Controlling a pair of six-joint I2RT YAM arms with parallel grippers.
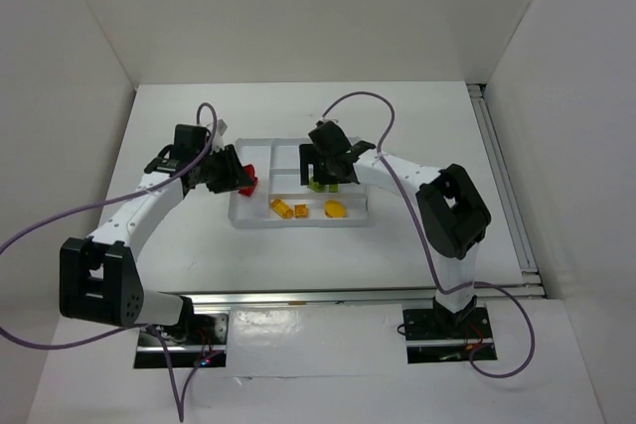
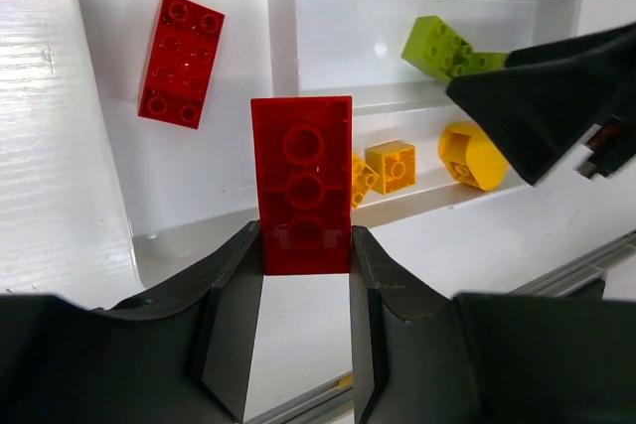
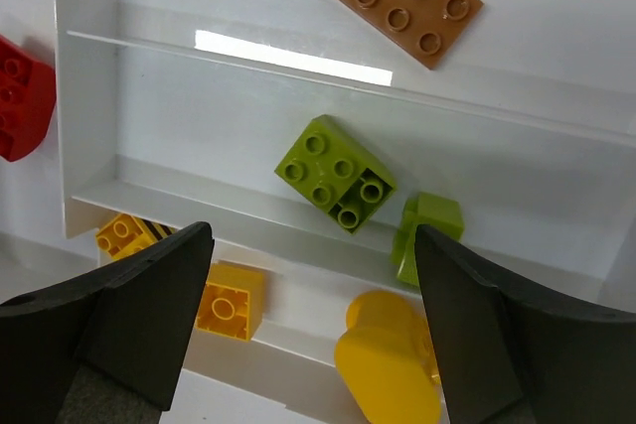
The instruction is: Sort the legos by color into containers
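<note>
The red brick would fall short of the tall section's free far end beside the other red brick, so I will move it there before my left gripper lets go.
My left gripper (image 2: 303,237) is shut on a red brick (image 2: 302,184) and holds it over the near left part of the white tray (image 2: 281,37). It also shows in the top view (image 1: 231,174), at the tray's left edge (image 1: 238,213). Another red brick (image 2: 181,59) lies in the tall section. My right gripper (image 3: 313,245) is open and empty above the long sections, over a lime green brick (image 3: 335,174) and a second lime piece (image 3: 429,230). Yellow bricks (image 3: 229,300) and a rounded yellow piece (image 3: 388,369) lie in the nearest section. An orange-brown brick (image 3: 397,2) lies in the farthest section.
The right gripper's fingers (image 2: 542,106) reach into the left wrist view, close above the lime bricks (image 2: 437,45). White walls enclose the table on three sides. A metal rail (image 1: 497,146) runs along the table's right edge.
</note>
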